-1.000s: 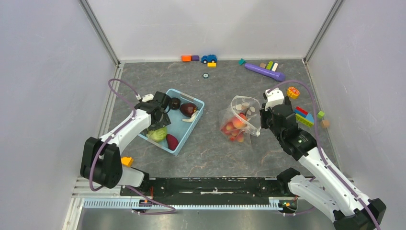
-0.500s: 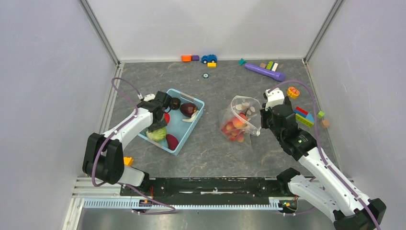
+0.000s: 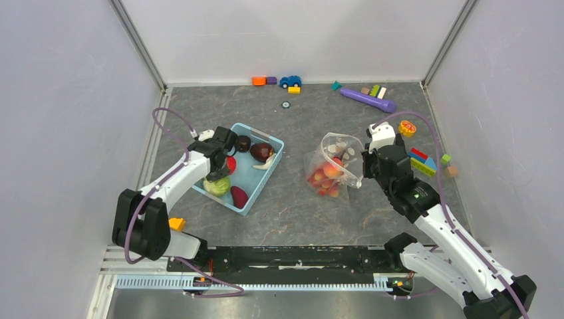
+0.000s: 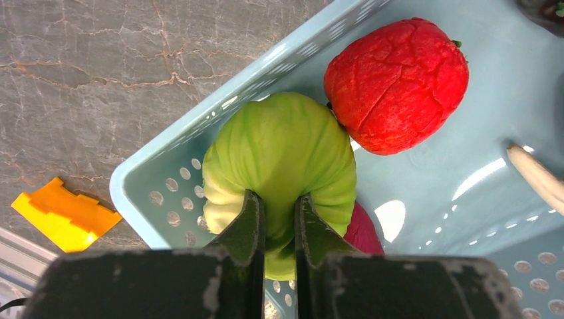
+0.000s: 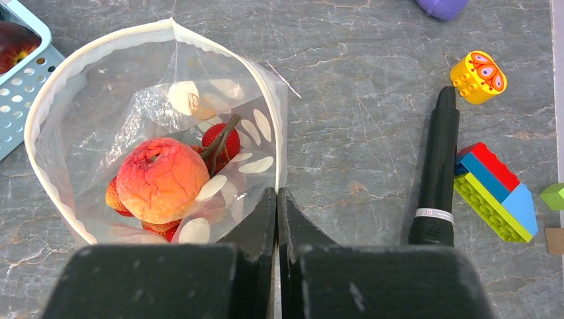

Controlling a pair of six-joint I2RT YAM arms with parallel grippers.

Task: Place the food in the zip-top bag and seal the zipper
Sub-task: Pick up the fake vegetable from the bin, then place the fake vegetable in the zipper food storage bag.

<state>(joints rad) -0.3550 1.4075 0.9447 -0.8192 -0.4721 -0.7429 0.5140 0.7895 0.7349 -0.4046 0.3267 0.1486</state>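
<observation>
The soft green vegetable would come up out of the light blue basket [image 4: 292, 46] if I lifted my left gripper now, because both fingers pinch its folds between them.
My left gripper [image 4: 279, 199] is shut on a soft green vegetable [image 4: 279, 146], squeezing it between its fingers inside the light blue basket [image 4: 292, 46]. A red fruit [image 4: 396, 83] touches the green one, and a magenta piece [image 4: 362, 232] lies under it. A dark maroon piece [image 3: 261, 151] sits at the basket's far side. The dotted zip-top bag [image 5: 100, 86] stands open, its white zipper rim [image 5: 219, 50] forming a loop. A peach [image 5: 163, 179] and red lychees [image 5: 221, 139] lie inside. My right gripper [image 5: 277, 196] is shut on the bag's rim.
A yellow-orange block [image 4: 60, 212] lies on the table outside the basket's near corner. Right of the bag are a black pen [image 5: 439, 173], stacked building blocks [image 5: 492, 193] and a yellow block [image 5: 477, 76]. A purple tube [image 3: 368, 100] and toy car [image 3: 290, 81] sit by the back wall.
My left gripper has gone from wide open to shut on the green vegetable in the basket. The right gripper and the bag have not moved.
</observation>
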